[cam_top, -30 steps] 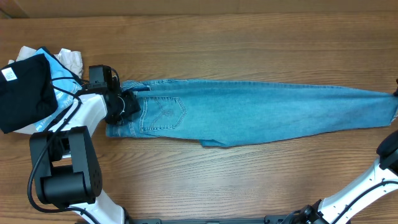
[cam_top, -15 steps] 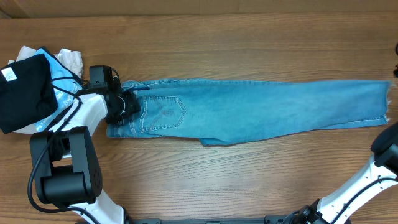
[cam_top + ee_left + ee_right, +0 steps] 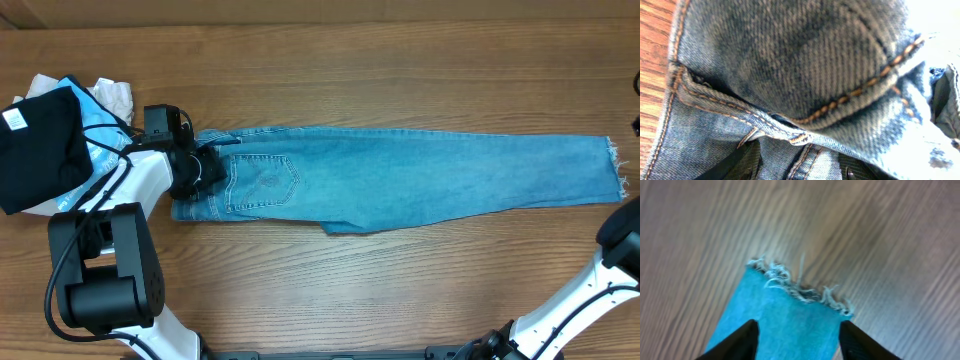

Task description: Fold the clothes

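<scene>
Next, my right gripper grabs the jeans by the frayed leg hem (image 3: 612, 168) to fold the leg's end back toward the waistband (image 3: 197, 207).
The light blue denim jeans (image 3: 400, 185) lie stretched flat along the table, waistband at the left and frayed leg hem (image 3: 612, 168) at the right. My left gripper (image 3: 203, 166) sits at the waistband, open over the denim (image 3: 790, 65). In the left wrist view that gripper (image 3: 800, 169) has stitched cloth loose between its black pads. My right gripper (image 3: 799, 332) hovers open above the leg's end (image 3: 785, 325), its two dark fingertips apart on either side of the cloth and not touching it. The frayed hem (image 3: 800, 291) lies just ahead of them on the wood.
A black garment with a white tag (image 3: 40, 145) lies on sky-blue and off-white garments (image 3: 105, 98) at the far left. The left arm's base (image 3: 222, 355) stands at the front left. The right arm (image 3: 600, 290) rises at the front right corner.
My right gripper has opened and let go of the leg hem. The hem has drawn back leftward, from past the right edge to lying flat on the table. The left gripper has not moved.
</scene>
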